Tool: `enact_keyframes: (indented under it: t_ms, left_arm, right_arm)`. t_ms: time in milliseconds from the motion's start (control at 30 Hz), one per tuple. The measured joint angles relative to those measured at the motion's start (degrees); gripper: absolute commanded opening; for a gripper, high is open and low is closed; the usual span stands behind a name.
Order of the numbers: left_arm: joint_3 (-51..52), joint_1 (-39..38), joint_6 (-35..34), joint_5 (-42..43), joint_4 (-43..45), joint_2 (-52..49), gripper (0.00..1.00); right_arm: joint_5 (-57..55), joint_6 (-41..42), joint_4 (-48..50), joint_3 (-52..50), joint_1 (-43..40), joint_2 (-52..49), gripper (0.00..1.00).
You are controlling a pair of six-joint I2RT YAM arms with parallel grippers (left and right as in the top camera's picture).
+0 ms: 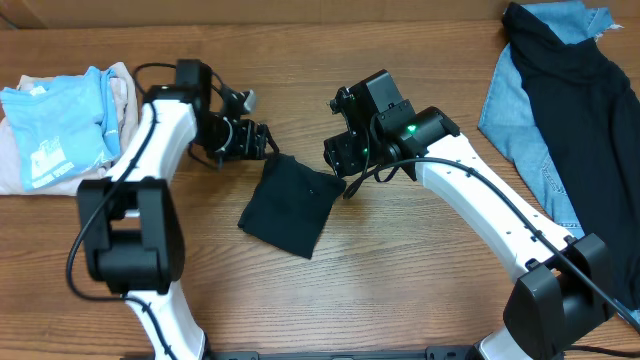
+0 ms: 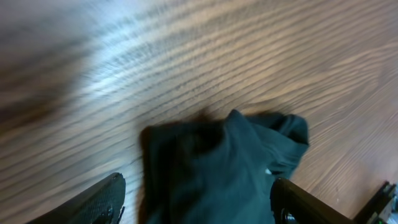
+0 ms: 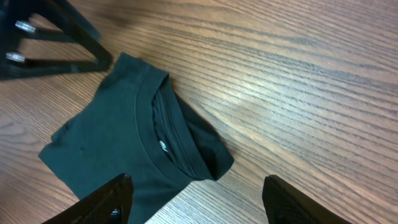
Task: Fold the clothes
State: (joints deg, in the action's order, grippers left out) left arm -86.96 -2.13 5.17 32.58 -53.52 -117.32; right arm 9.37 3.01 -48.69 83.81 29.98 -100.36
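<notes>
Next, my left gripper grabs the folded black T-shirt's collar-end corner (image 1: 279,163) (image 2: 196,149), so the T-shirt's body stays free to lay on the light-blue tee.
The black T-shirt (image 1: 290,205) lies folded into a small rectangle in the middle of the wooden table. My left gripper (image 1: 266,147) is open at its far left corner. In the blurred left wrist view the shirt (image 2: 217,155) lies between and beyond the spread fingers (image 2: 199,202). My right gripper (image 1: 339,172) is open at the shirt's far right corner. The right wrist view shows the shirt (image 3: 106,143) with its collar (image 3: 158,146) facing up, and the open fingers (image 3: 196,199) hold nothing.
A folded light-blue tee (image 1: 60,125) rests on a beige garment (image 1: 125,90) at the far left. A blue denim garment (image 1: 525,120) with a dark garment (image 1: 590,110) on it lies at the right edge.
</notes>
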Motion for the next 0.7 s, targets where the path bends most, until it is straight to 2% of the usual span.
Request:
enact_keyframes:
  t_ms: [133,200,333,400,433,700]
  left_arm:
    - [0.0,-1.8,0.6,0.0,0.6,-5.3,0.78]
    - [-0.1,-2.4,0.8,1.3,0.5,-6.5,0.71]
    - [-0.2,-3.1,1.1,1.2,0.8,-7.5,0.31]
    - [-0.2,-3.3,1.2,1.6,0.7,-8.4,0.07]
    - [-0.2,-3.5,1.2,1.3,0.8,-8.8,0.04]
    - [-0.4,-3.0,0.9,0.1,-1.0,-8.8,0.04]
  right_arm:
    - [-0.6,0.0,-0.3,0.0,0.0,0.0,0.7]
    - [-1.1,0.0,-0.7,0.0,0.0,0.0,0.71]
    - [-2.3,0.0,-1.5,0.0,0.0,0.0,0.7]
    - [-2.9,0.0,-1.5,0.0,0.0,0.0,0.7]
    - [-3.1,0.0,-1.5,0.0,0.0,0.0,0.7]
    - [-4.4,0.0,-2.1,0.0,0.0,0.0,0.69]
